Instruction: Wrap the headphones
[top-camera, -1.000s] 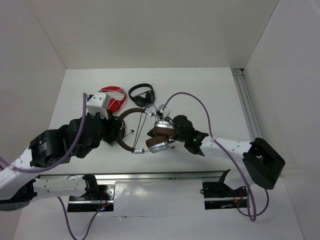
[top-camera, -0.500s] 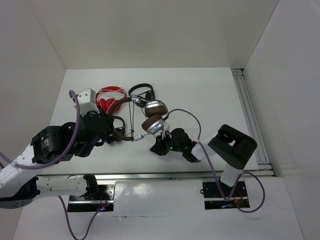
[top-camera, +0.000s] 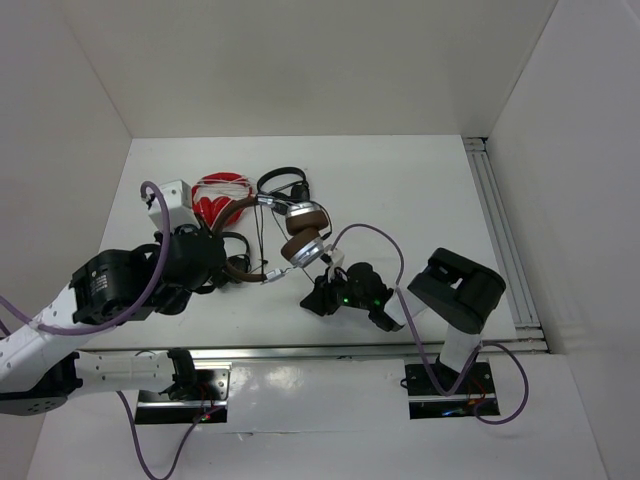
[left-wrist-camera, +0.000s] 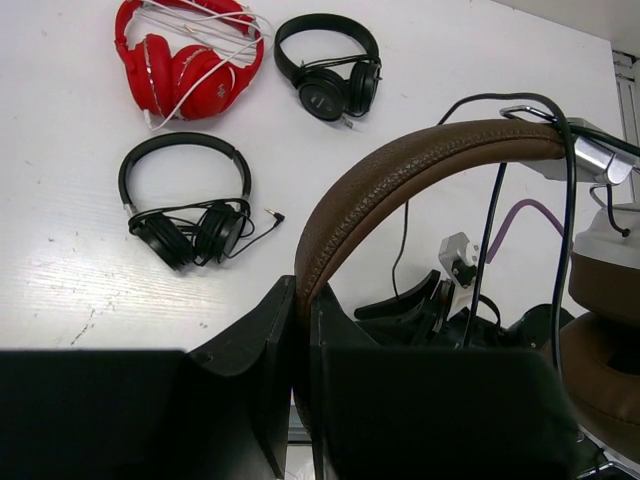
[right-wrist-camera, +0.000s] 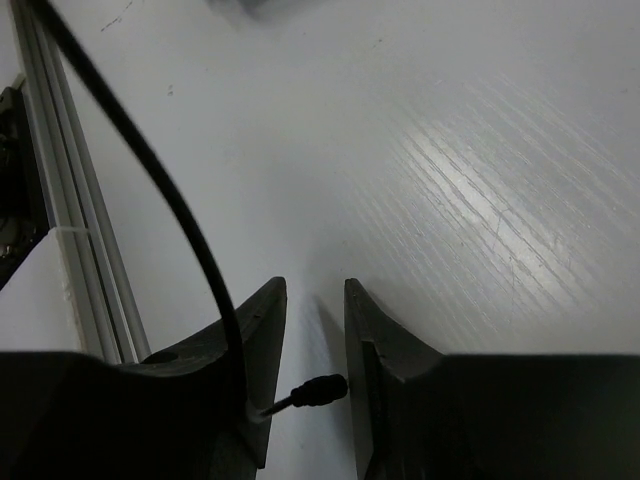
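Observation:
The cable's plug lies crosswise between both fingers and closing now would catch it, so my right gripper closes on the plug next.
The headphones (top-camera: 305, 235), with brown headband, brown pads and silver cups, hang above the table centre. My left gripper (top-camera: 240, 268) is shut on the brown headband (left-wrist-camera: 400, 170), which rises from between the jaws (left-wrist-camera: 303, 290) in the left wrist view. The ear cups (left-wrist-camera: 605, 300) hang at the right there. The thin dark cable (top-camera: 262, 240) loops over the headband. My right gripper (top-camera: 318, 298) is low, just in front of the cups. Its jaws (right-wrist-camera: 315, 285) stand a narrow gap apart, with the cable's plug (right-wrist-camera: 318, 390) loose between them, not yet gripped. The cable (right-wrist-camera: 150, 160) runs up over the left finger.
A red pair (top-camera: 222, 195) and a small black pair (top-camera: 285, 185) lie at the back. Another black pair (left-wrist-camera: 185, 210) lies beside my left arm. A metal rail (top-camera: 500, 230) runs along the right side and another (top-camera: 300, 350) along the near edge.
My right gripper moved down from beside the ear cups toward the table, with the cable end now between its jaws. My left gripper carried the headphones left and farther back.

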